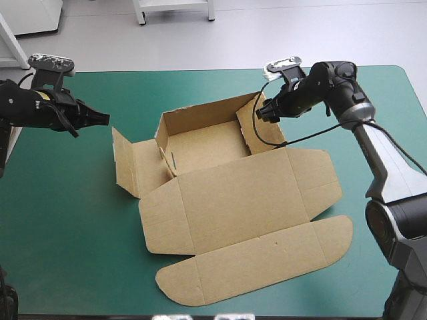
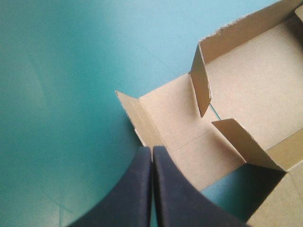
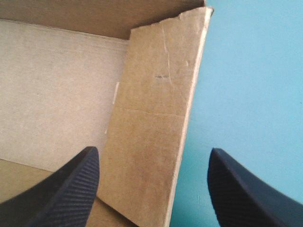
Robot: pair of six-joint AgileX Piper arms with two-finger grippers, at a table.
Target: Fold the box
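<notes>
My right gripper grabs the upright side of the brown box by its top edge (image 3: 188,116) next, to hold the box steady for folding.
The brown box (image 1: 233,193) lies mid-table, its back wall and right wall (image 1: 259,133) raised. Its left flap (image 1: 130,163) is spread outward, half raised. The lid lies flat toward the table's front. My left gripper (image 1: 103,119) hovers shut just left of that flap, holding nothing. In the left wrist view its tip (image 2: 152,153) sits over the edge of the flap (image 2: 161,113). My right gripper (image 1: 261,112) is open above the right wall. In the right wrist view the wall (image 3: 151,94) stands between the fingers (image 3: 71,189), untouched.
The lid's rounded tuck flap (image 1: 267,263) reaches close to the table's front edge. Teal-green cover (image 1: 67,207) shows left of the box and beyond the right wall (image 3: 251,71).
</notes>
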